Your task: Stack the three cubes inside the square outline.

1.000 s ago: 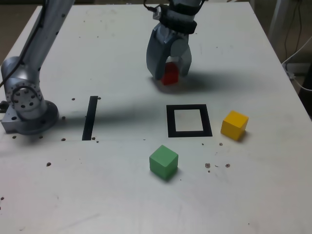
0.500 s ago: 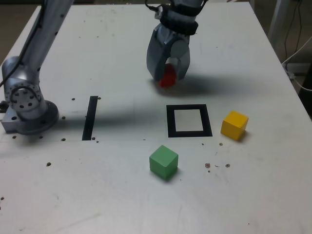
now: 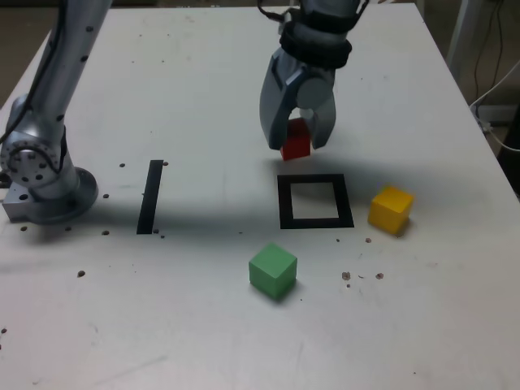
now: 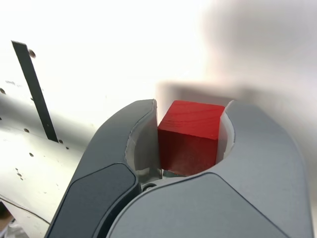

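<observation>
My gripper should move the red cube (image 3: 296, 140) about 7 cm across, over the square outline, and lower it about 3 cm next, before releasing it. The red cube still hangs beside the square outline, short of its white centre (image 3: 314, 201).
My gripper (image 3: 298, 143) is shut on the red cube (image 3: 296, 140), which hangs just off the table, a little behind the square outline (image 3: 314, 201). In the wrist view the red cube (image 4: 189, 136) sits squeezed between both grey fingers (image 4: 126, 148). The yellow cube (image 3: 391, 208) rests on the table just to the exterior view's right of the outline. The green cube (image 3: 272, 269) lies in front of the outline, slightly toward the exterior view's left. The outline's white centre holds nothing.
A straight black tape strip (image 3: 151, 195) lies at the exterior view's left of the outline; the strip (image 4: 33, 87) also shows in the wrist view. The arm's base (image 3: 41, 175) stands at the table's left edge. Cables hang off the right side.
The gripper has shut on the red cube, lifted it off the table and carried it toward the exterior view's right and nearer to the outline.
</observation>
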You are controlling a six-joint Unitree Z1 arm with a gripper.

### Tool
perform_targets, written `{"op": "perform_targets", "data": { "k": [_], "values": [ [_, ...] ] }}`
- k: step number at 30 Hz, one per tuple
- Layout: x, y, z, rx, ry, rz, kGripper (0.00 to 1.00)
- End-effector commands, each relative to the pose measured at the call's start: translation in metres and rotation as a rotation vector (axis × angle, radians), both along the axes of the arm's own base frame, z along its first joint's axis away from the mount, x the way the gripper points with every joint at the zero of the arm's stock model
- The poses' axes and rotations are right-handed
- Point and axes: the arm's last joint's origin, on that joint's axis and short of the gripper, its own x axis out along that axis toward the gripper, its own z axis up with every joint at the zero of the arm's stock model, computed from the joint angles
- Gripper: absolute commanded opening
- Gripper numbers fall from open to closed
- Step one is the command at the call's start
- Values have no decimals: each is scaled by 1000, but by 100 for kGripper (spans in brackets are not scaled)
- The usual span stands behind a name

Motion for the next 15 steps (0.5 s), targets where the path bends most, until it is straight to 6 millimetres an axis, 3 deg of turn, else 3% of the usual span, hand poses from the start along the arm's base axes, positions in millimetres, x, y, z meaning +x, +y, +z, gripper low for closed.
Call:
{"op": "perform_targets", "data": {
  "k": [1, 15],
  "values": [
    [1, -8, 2, -4, -5, -13, 30],
    [8, -43, 2, -21, -12, -96, 30]
  ]
}}
